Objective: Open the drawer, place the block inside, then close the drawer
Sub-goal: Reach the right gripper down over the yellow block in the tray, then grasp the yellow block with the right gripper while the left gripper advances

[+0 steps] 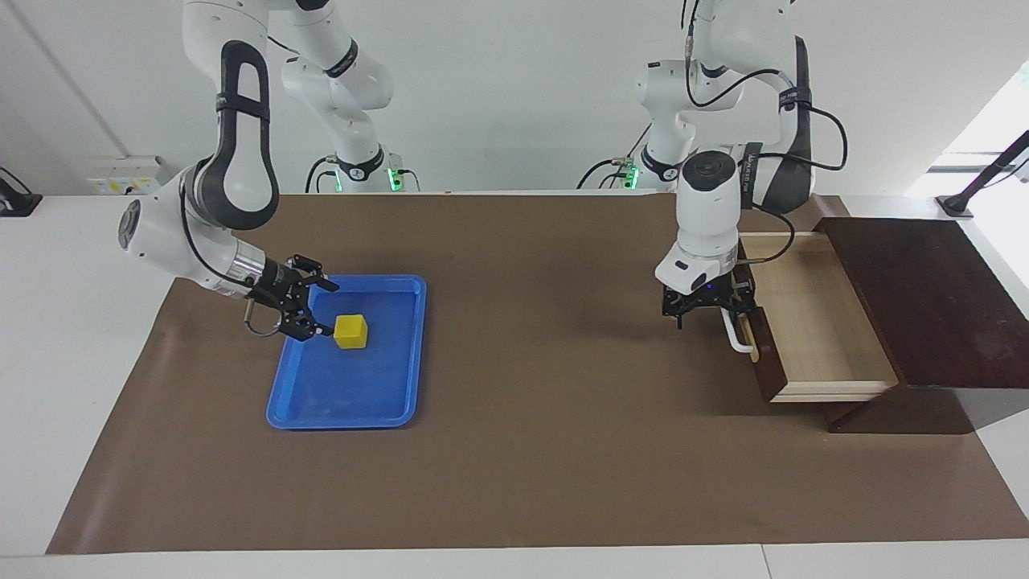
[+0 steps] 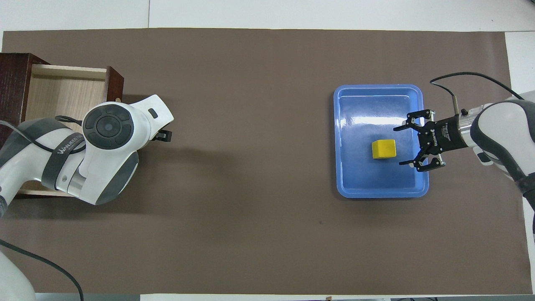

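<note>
I will next grab the yellow block by its cube sides with my right gripper, readying it for the drawer (image 2: 62,96).
The drawer (image 1: 812,322) stands pulled out of its dark wooden box (image 1: 924,297) at the left arm's end of the table, and its pale inside shows nothing in it. My left gripper (image 1: 707,312) is at the white handle (image 1: 738,338), at the handle's end nearer to the robots. In the overhead view my left wrist hides most of it and part of the drawer (image 2: 62,96). The yellow block (image 1: 351,331) lies in the blue tray (image 1: 354,420). My right gripper (image 1: 325,308) is open, low over the tray, with its fingertips just short of the block (image 2: 383,149).
A brown mat (image 1: 522,450) covers the table, with white table surface showing around it. The blue tray (image 2: 340,167) lies toward the right arm's end. A cable (image 2: 468,75) loops off my right wrist.
</note>
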Motion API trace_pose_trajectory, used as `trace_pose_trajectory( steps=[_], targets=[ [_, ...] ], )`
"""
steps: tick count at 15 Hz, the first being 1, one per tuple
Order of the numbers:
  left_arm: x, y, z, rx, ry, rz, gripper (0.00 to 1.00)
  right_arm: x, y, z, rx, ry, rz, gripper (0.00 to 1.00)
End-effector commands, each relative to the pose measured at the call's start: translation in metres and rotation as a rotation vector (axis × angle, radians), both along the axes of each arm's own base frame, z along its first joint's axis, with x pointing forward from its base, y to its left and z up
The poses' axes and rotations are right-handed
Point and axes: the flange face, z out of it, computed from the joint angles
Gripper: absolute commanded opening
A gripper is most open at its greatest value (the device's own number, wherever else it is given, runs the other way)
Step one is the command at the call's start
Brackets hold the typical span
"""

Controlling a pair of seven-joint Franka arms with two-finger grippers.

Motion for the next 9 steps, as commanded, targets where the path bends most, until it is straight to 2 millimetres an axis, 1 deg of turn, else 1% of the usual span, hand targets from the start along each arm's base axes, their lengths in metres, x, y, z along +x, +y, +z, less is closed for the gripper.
trace_pose_trajectory(
  steps=[1, 2, 3, 4, 5, 6, 8, 9],
  targets=[
    [-0.004, 0.002, 0.002, 0.007, 0.006, 0.011, 1.00, 0.001, -0.001, -0.015, 0.030, -0.032, 0.034, 1.00],
    [-0.002, 0.003, 0.005, 0.006, 0.005, 0.015, 1.00, 0.002, -0.003, -0.019, 0.033, -0.038, 0.042, 1.00],
    [0.003, 0.001, 0.014, 0.009, 0.014, 0.034, 1.00, 0.004, -0.006, -0.022, 0.029, -0.048, 0.039, 1.00],
    [0.011, -0.002, 0.029, -0.007, 0.032, 0.070, 1.00, 0.005, -0.013, -0.028, 0.025, -0.052, 0.022, 1.00],
    [0.020, -0.005, 0.042, -0.033, 0.056, 0.110, 1.00, 0.007, -0.013, -0.034, 0.027, -0.064, 0.014, 1.00],
    [0.025, -0.010, 0.060, -0.055, 0.070, 0.134, 1.00, 0.008, -0.014, -0.036, 0.032, -0.072, 0.009, 1.00],
    [0.027, -0.016, 0.096, -0.114, 0.077, 0.187, 1.00, 0.010, -0.013, -0.038, 0.042, -0.082, -0.014, 1.00],
    [0.026, -0.017, 0.113, -0.148, 0.070, 0.233, 1.00, 0.012, -0.008, -0.038, 0.044, -0.091, -0.019, 1.00]
  ],
)
